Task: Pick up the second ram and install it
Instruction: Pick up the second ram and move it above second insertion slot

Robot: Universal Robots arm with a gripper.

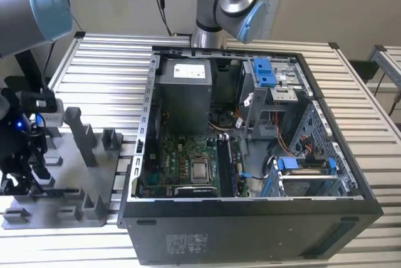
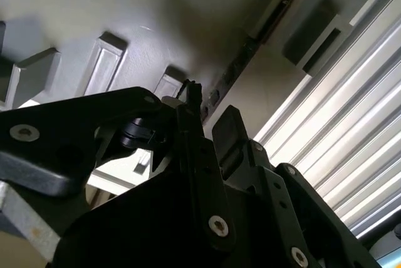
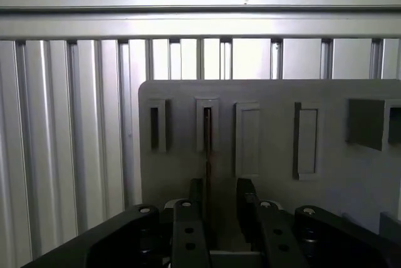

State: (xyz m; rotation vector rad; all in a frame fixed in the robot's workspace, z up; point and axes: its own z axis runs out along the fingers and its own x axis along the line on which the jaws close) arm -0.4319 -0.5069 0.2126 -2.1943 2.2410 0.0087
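Note:
My gripper grips the ram across its open middle part (image 3: 208,208) next, since the sides of the tray's slot hug the end of the ram.
The second ram (image 3: 207,155) stands on edge in a slot of the grey holder tray (image 3: 326,174) and shows as a thin dark strip. In both wrist views my gripper (image 3: 219,199) is open and straddles the strip. One finger (image 3: 195,196) sits very close to the ram, and the other finger (image 3: 245,196) stands off with a gap. In the second wrist view the ram (image 2: 235,67) runs in between the fingertips of the gripper (image 2: 210,118). In the exterior view the gripper (image 1: 28,161) hangs low over the holder tray (image 1: 94,174) at the exterior view's left.
An open computer case (image 1: 351,218) lies on the slatted metal table (image 1: 106,61), with the motherboard (image 1: 188,161) exposed inside. Upright posts (image 1: 81,136) rise from the tray beside the gripper. Blue drive brackets (image 1: 263,71) and cables fill the case's right side.

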